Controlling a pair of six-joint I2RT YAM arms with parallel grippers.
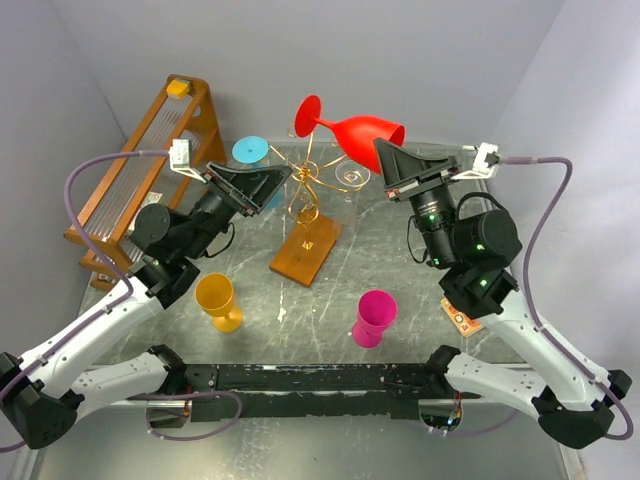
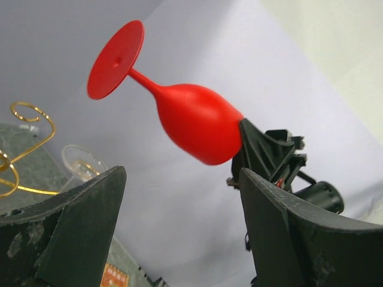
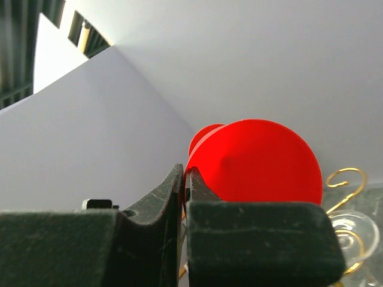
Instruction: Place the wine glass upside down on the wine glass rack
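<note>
The foot of the red wine glass needs to stay free to hang on the rack (image 1: 308,190), so my left gripper should grab the red wine glass by its thin stem (image 1: 325,123) next.
The red wine glass (image 1: 365,131) hangs in the air on its side above the wine glass rack (image 1: 308,190), a gold wire stand on a brown wooden base (image 1: 305,251). Its foot (image 1: 308,115) points left. My right gripper (image 1: 384,149) is shut on the bowl's rim. In the right wrist view the fingers pinch the rim of the red glass (image 3: 254,161) at the gripper (image 3: 186,174). My left gripper (image 1: 280,184) stands open beside the rack with nothing in it. In the left wrist view the red glass (image 2: 194,119) sits above and beyond this gripper (image 2: 182,227).
A clear glass (image 1: 352,177) hangs on the rack, and a blue glass (image 1: 250,150) is behind my left gripper. A yellow glass (image 1: 218,299) and a pink glass (image 1: 375,317) stand on the near table. A tall wooden slatted frame (image 1: 150,165) stands at the left.
</note>
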